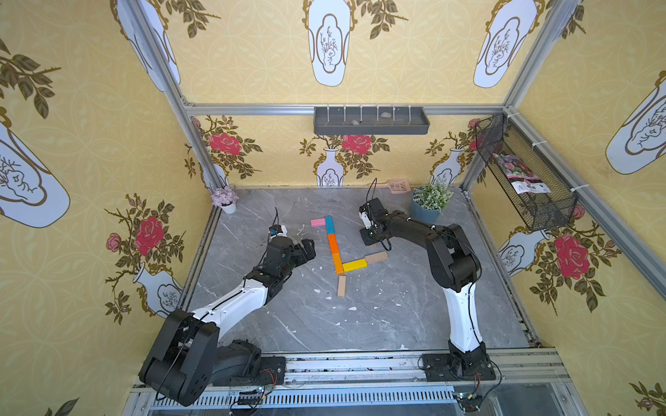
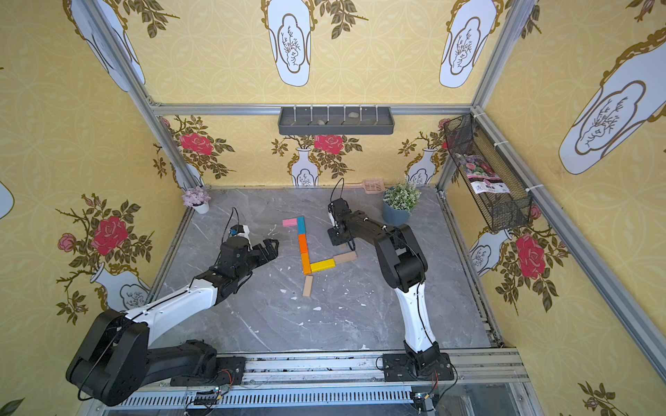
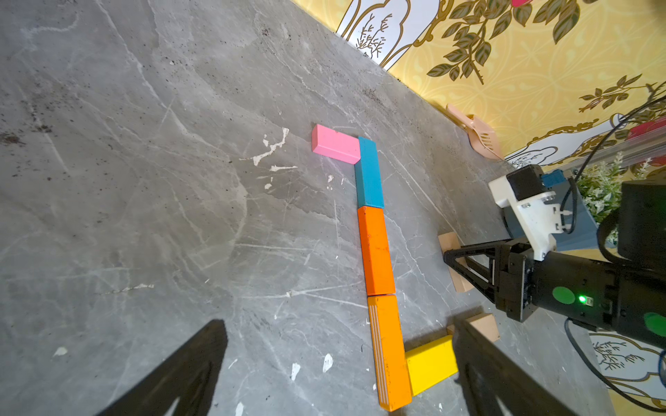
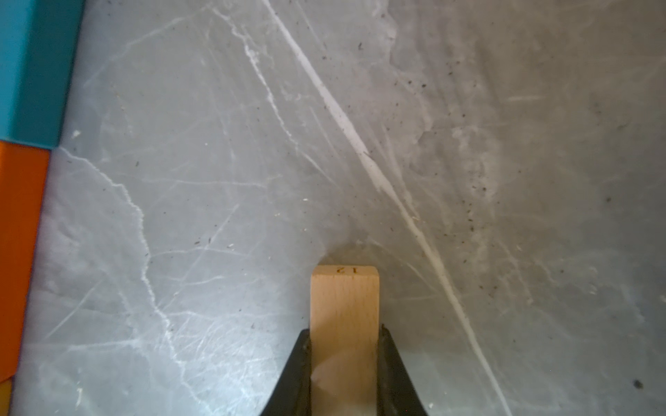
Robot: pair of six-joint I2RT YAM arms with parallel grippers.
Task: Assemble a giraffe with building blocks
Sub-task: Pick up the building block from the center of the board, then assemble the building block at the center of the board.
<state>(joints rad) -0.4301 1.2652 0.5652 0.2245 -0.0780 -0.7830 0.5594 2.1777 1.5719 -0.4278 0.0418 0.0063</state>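
The held tan block sits behind the tan body block, so I need to bring it to the body block's near side before opening my right gripper.
The giraffe lies flat on the grey marble table (image 1: 378,317): pink block (image 1: 318,222), blue block (image 1: 329,225), two orange blocks (image 1: 333,243) in a line, then a yellow block (image 1: 354,265) at a right angle. One tan block (image 1: 376,257) touches the yellow one's far end, and another (image 1: 341,286) lies below the lower orange one. My right gripper (image 4: 344,335) points down at the table and is shut on a third tan block (image 4: 344,306) to the right of the neck. My left gripper (image 1: 308,250) hovers open left of the neck with nothing between its fingers (image 3: 187,367).
A blue pot with a green plant (image 1: 430,201) stands just behind the right arm. A pink slotted scoop (image 1: 398,186) lies at the back wall and a small white flowerpot (image 1: 225,200) in the back left corner. A wire basket (image 1: 522,173) hangs on the right wall.
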